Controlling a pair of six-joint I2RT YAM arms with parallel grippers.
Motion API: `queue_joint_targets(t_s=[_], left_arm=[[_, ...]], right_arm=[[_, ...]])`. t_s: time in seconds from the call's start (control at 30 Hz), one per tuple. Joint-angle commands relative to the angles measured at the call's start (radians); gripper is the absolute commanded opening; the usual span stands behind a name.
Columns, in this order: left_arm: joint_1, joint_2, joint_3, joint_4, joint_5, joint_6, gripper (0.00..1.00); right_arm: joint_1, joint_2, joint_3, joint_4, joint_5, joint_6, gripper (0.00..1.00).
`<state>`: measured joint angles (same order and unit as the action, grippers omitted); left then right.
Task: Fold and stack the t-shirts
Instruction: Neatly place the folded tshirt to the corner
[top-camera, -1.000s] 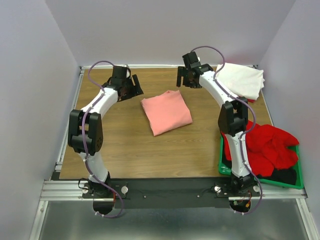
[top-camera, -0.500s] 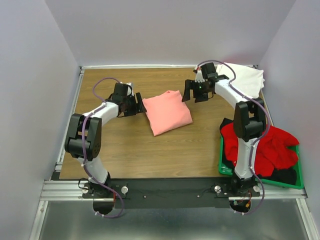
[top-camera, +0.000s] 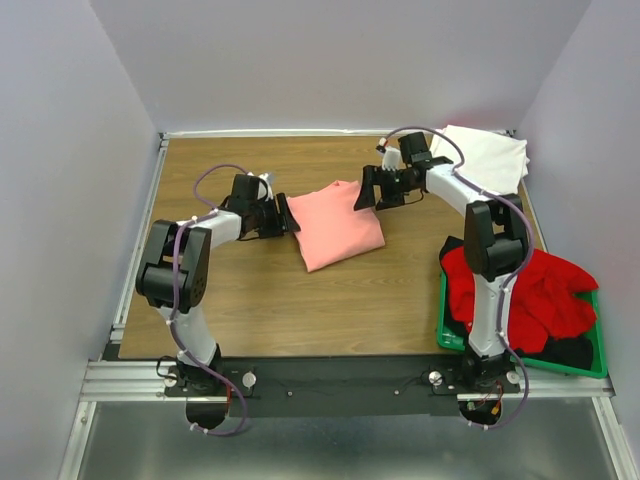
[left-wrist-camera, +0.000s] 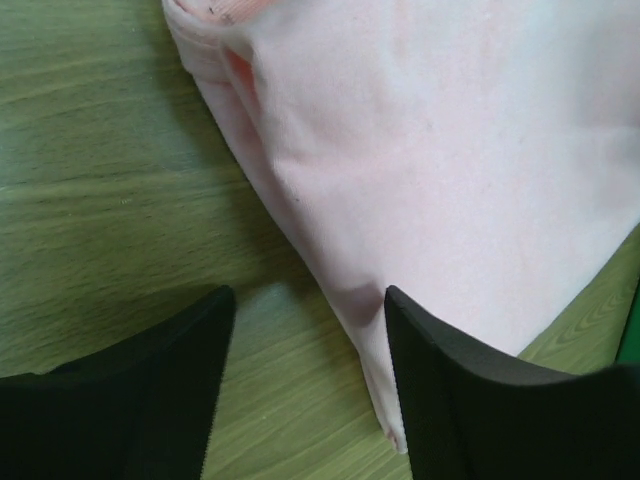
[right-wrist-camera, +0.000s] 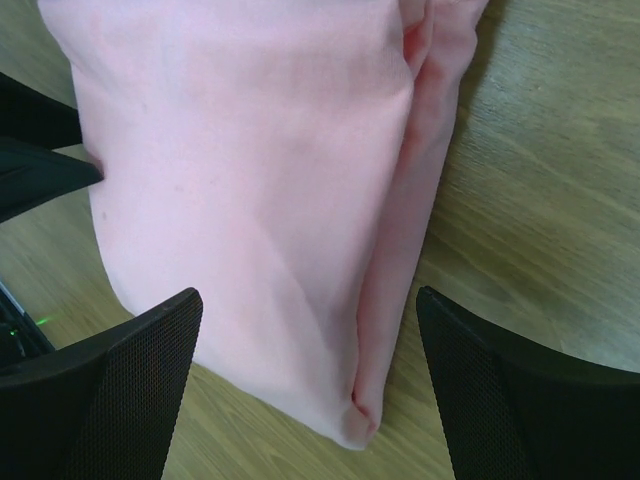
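The salmon-pink t-shirt should stay folded for stacking, so my right gripper next needs to pinch the t-shirt's layers together at its right side, partway between the far and near corners.
A salmon-pink t-shirt (top-camera: 335, 225) lies folded in a tilted rectangle at the middle of the table. My left gripper (top-camera: 288, 218) is low at the shirt's left edge. In the left wrist view it (left-wrist-camera: 308, 300) is open, one finger (left-wrist-camera: 150, 390) over bare wood and the other (left-wrist-camera: 480, 400) over the shirt (left-wrist-camera: 450, 150), with the edge between them. My right gripper (top-camera: 365, 190) is at the shirt's far right corner. In the right wrist view it (right-wrist-camera: 308, 300) is open and straddles that corner of the shirt (right-wrist-camera: 250, 150).
A white t-shirt (top-camera: 485, 160) lies folded at the back right corner. A green crate (top-camera: 520, 358) at the right near edge holds a crumpled red t-shirt (top-camera: 545, 290) and a dark one (top-camera: 575, 352). Grey walls close in the table on three sides.
Both arms have swung in from the back of the table and come down to the pink shirt, the left to its left edge, the right to its far right corner. The shirt has not moved.
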<state>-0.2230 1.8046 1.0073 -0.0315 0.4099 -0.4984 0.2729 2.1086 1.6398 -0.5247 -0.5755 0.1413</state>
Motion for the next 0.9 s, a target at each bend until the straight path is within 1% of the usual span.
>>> queue_joint_targets(t_s=[0.0,0.13,0.17,0.23,0.27,0.43,0.47,0.53,0.6,0.87], left_arm=[[-0.006,0.045,-0.006,0.05,0.024,-0.006,0.65],[-0.007,0.065,-0.001,0.064,0.023,-0.012,0.58],[-0.007,0.071,-0.001,0.067,0.026,-0.011,0.53],[-0.009,0.081,-0.001,0.071,0.026,-0.011,0.49],[-0.01,0.088,-0.001,0.071,0.026,-0.011,0.45],[-0.015,0.104,-0.01,0.071,0.029,-0.012,0.32],[-0.015,0.104,-0.016,0.071,0.026,-0.014,0.28],[-0.016,0.107,-0.024,0.067,0.018,-0.017,0.25],[-0.018,0.113,-0.029,0.059,0.013,-0.019,0.2],[-0.024,0.124,-0.056,0.053,0.004,-0.011,0.18]], right_arm=[[-0.009,0.048,-0.031,0.035,-0.061,-0.029,0.93],[-0.014,0.068,-0.038,0.058,-0.099,-0.028,0.92],[-0.015,0.073,-0.037,0.064,-0.124,-0.023,0.91],[-0.017,0.096,-0.035,0.074,-0.147,-0.011,0.9],[-0.018,0.105,-0.034,0.078,-0.155,-0.008,0.89],[-0.023,0.142,-0.035,0.088,-0.158,-0.005,0.89],[-0.023,0.148,-0.037,0.089,-0.159,-0.005,0.89],[-0.023,0.168,-0.043,0.094,-0.167,-0.002,0.88],[-0.023,0.191,-0.046,0.101,-0.175,0.003,0.87],[0.006,0.252,-0.037,0.107,-0.192,0.006,0.83]])
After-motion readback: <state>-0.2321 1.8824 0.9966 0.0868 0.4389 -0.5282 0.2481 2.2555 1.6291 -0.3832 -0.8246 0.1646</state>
